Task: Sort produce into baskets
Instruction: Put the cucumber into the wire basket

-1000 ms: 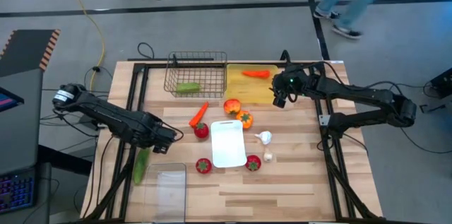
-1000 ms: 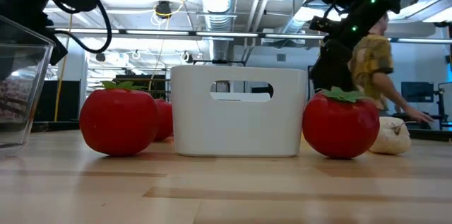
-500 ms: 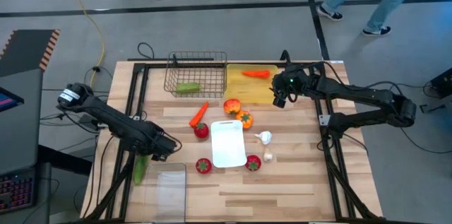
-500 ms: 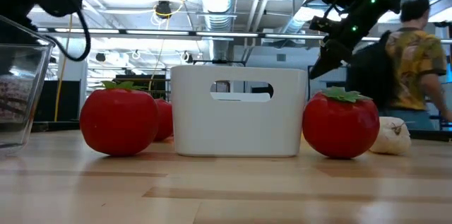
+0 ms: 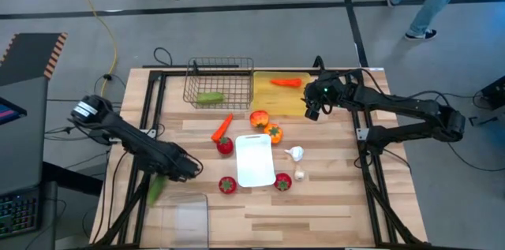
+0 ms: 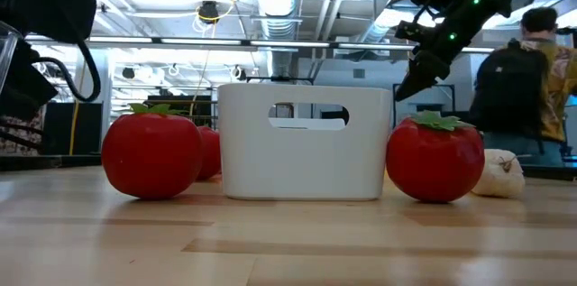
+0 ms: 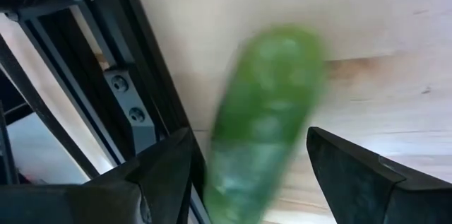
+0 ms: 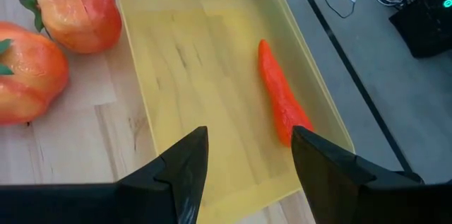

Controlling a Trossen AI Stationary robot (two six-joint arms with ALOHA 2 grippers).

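Note:
I should close my left gripper on the green cucumber now, because the fingers are low on either side of it. Closing now would hold it.
My left gripper is open low over a green cucumber that lies on the table by the left frame rail. In the left wrist view its fingers stand on either side of the cucumber, apart from it. My right gripper is open and empty above the yellow tray's right end. It also shows in the right wrist view. One carrot lies in the yellow tray. Another cucumber lies in the wire basket. The clear tub stands near the front left.
A carrot, two peppers, three red fruits and two garlic bulbs lie around the white tray. A person walks beyond the far edge.
My left gripper has gone toward the table's near edge and down onto the cucumber at the left rail, staying open. The person behind the table has walked on to the right.

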